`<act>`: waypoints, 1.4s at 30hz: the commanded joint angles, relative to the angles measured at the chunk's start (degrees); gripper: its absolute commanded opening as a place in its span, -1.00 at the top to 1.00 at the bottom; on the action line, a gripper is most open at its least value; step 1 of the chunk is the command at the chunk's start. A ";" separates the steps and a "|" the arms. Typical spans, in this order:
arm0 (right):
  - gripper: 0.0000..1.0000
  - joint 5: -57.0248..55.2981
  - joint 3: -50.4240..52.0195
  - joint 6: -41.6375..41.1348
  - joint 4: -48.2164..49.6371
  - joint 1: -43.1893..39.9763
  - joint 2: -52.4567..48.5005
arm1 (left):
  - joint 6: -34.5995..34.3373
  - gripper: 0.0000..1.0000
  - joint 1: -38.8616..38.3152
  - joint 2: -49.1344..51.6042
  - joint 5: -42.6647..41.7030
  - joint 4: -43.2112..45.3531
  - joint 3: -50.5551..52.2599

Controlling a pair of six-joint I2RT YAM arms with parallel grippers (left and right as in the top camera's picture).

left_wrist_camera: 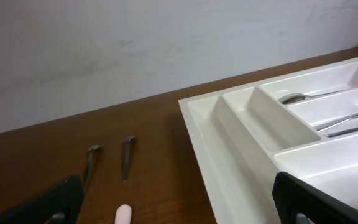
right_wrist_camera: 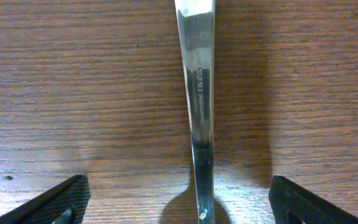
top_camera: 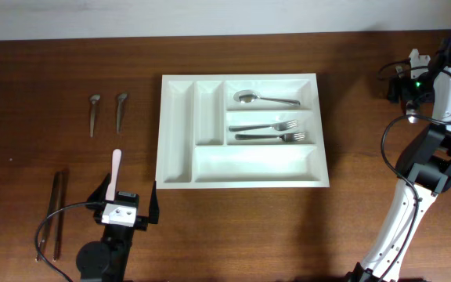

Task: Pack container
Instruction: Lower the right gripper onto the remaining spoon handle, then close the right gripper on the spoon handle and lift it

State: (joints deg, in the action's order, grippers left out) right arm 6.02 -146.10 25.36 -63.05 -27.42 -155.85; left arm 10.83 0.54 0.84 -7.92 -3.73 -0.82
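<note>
I can close my right gripper on the utensil now, because its fingers meet their shadows on the wood on either side of the utensil's metal handle.
The container (top_camera: 180,133) is a white compartmented tray in the middle of the table, also showing at the right of the left wrist view (left_wrist_camera: 229,149). It holds a spoon (top_camera: 263,99) and two forks (top_camera: 266,131). My left gripper (top_camera: 126,197) stands open near the table's front left, with the tip of a pink-handled utensil (left_wrist_camera: 123,215) between its fingers, untouched. My right gripper (right_wrist_camera: 179,211) is open low over a metal utensil handle (right_wrist_camera: 197,93) that lies on the wood between its fingers. In the overhead view the right arm (top_camera: 433,117) hides only part of that utensil.
Two small metal spoons (top_camera: 106,113) lie left of the tray, also in the left wrist view (left_wrist_camera: 109,162). Two long dark sticks (top_camera: 55,215) lie at the front left. A cable loops beside the left arm.
</note>
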 commanded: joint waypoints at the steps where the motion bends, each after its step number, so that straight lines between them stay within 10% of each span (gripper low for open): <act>1: -0.86 -0.22 1.53 0.04 -0.96 -0.74 -1.14 | -0.70 -0.98 0.37 -0.55 0.22 -0.13 0.33; 10: -0.82 -0.22 1.57 -0.37 -1.31 -0.74 -1.14 | -0.70 -0.98 0.37 -0.55 0.22 -0.13 0.33; 13: -0.38 -0.22 1.57 -0.35 -1.44 -0.74 -1.16 | -0.70 -0.98 0.37 -0.55 0.22 -0.13 0.33; 17: -0.35 -0.24 1.57 -0.35 -1.38 -0.83 -1.16 | -0.70 -0.98 0.37 -0.55 0.22 -0.15 0.33; 32: 0.77 -0.24 1.57 -0.81 0.28 -0.83 -1.16 | -0.70 -0.98 0.37 -0.55 0.22 -0.13 0.33; 42: 0.92 -0.20 0.68 -5.31 1.11 -0.72 -1.14 | -0.70 -0.98 0.37 -0.55 0.22 -0.13 0.33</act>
State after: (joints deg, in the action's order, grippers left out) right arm 6.74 -145.80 23.09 -62.02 -27.77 -155.85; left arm 10.83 0.54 0.84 -7.92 -3.73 -0.82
